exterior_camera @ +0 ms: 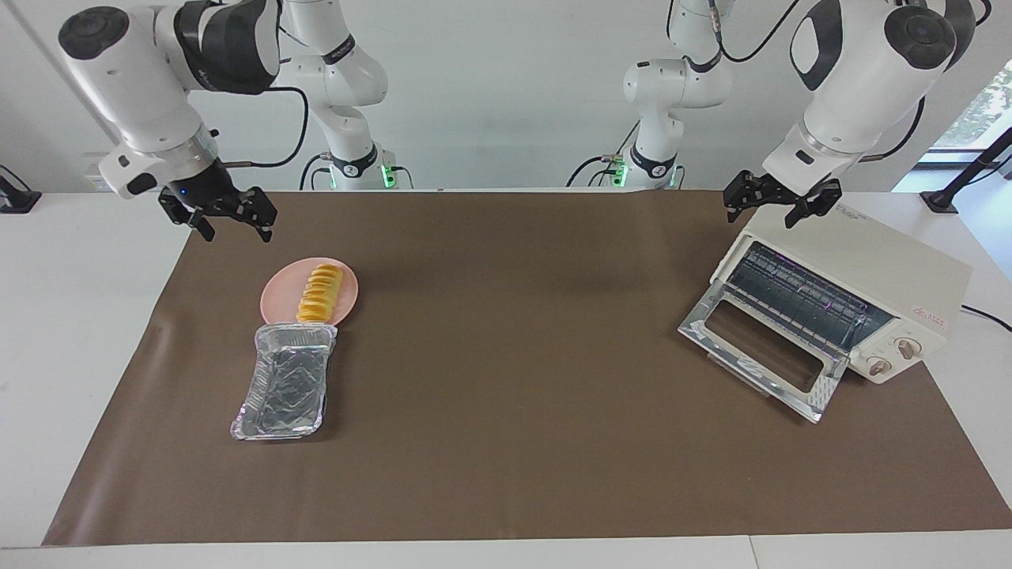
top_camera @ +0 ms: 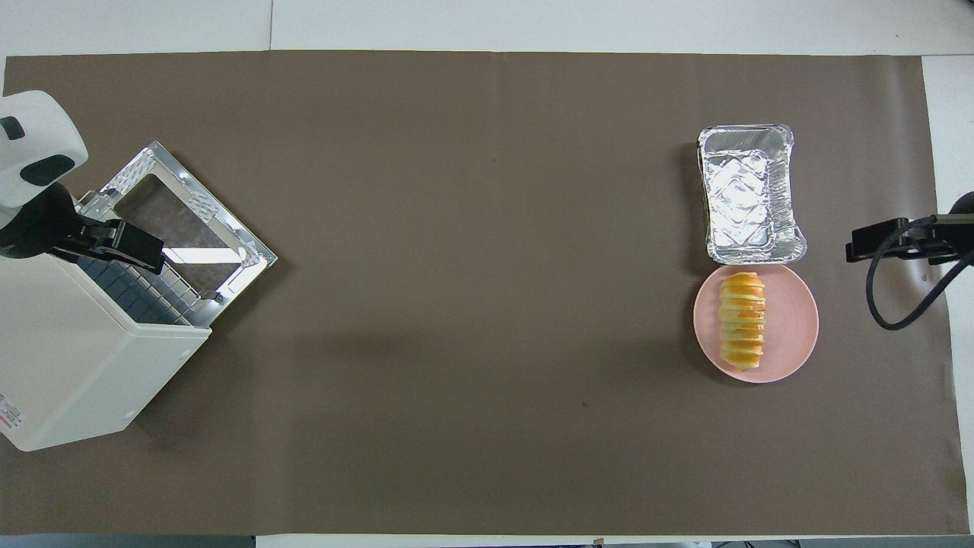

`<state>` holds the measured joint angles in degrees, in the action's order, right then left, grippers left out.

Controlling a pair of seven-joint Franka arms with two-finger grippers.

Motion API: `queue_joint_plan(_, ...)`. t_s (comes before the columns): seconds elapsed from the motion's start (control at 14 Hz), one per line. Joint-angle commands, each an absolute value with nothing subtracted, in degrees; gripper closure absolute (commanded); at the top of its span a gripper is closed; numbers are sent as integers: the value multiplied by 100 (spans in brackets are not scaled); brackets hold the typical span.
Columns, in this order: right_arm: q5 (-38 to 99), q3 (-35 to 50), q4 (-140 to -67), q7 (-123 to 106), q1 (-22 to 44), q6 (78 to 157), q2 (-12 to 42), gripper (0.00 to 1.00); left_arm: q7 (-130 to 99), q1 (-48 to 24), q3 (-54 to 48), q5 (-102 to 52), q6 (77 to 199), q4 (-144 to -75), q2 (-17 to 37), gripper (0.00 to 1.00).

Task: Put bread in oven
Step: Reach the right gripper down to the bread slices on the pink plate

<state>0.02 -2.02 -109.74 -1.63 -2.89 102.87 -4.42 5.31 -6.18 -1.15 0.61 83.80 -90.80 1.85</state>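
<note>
The right gripper grabs the golden loaf point(top_camera: 741, 281) by its middle next, to get the loaf ready for the oven point(top_camera: 96, 352).
The bread point(exterior_camera: 319, 294) is a ridged golden-yellow loaf lying on a round pink plate point(exterior_camera: 273, 299) toward the right arm's end of the table; it also shows in the overhead view point(top_camera: 743, 320). The cream-white oven point(exterior_camera: 870, 265) stands at the left arm's end, with its glass door point(exterior_camera: 759, 352) folded down open and the wire rack showing. My right gripper point(exterior_camera: 230, 224) is open and empty, in the air beside the plate, over the mat's edge. My left gripper point(exterior_camera: 765, 209) is open and empty over the oven's top edge.
A crinkled silver foil tray point(exterior_camera: 285, 387) lies empty, touching the plate's rim on the side farther from the robots. The brown mat point(exterior_camera: 506, 442) covers the table. In the overhead view the oven point(top_camera: 76, 365) sits angled at the middle of the mat's left edge.
</note>
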Motion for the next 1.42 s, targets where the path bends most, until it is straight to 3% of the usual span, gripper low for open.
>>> queue_joint_plan(0.0, -18, -176, -11994, -27, -290, 11107, -510, 0, 554, -536, -158, 97, 8473, -9176, 79, 0)
queue_joint_plan(0.43, -9, -167, -13243, -9, -114, 12232, -413, 0, 554, -536, -158, 97, 8473, -9176, 79, 0)
queue_joint_plan(0.93, 281, -158, -14089, 18, 78, 13271, -343, 0, 554, -536, -158, 97, 8473, -9176, 79, 0)
queue_joint_plan(1.07, 316, -158, -14194, 26, 88, 13359, -325, 11, 554, -536, -158, 97, 8473, -9176, 79, 0)
queue_joint_plan(1.14, 343, -158, -14203, 18, 88, 13377, -325, 22, 554, -536, -158, 97, 8473, -9176, 79, 0)
queue_joint_plan(1.28, 343, -158, -14177, -9, 88, 13377, -316, 57, 554, -536, -158, 97, 8473, -9176, 79, 0)
queue_joint_plan(1.35, 343, -158, -14168, -9, 88, 13368, -316, 66, 554, -536, -158, 97, 8473, -9176, 79, 0)
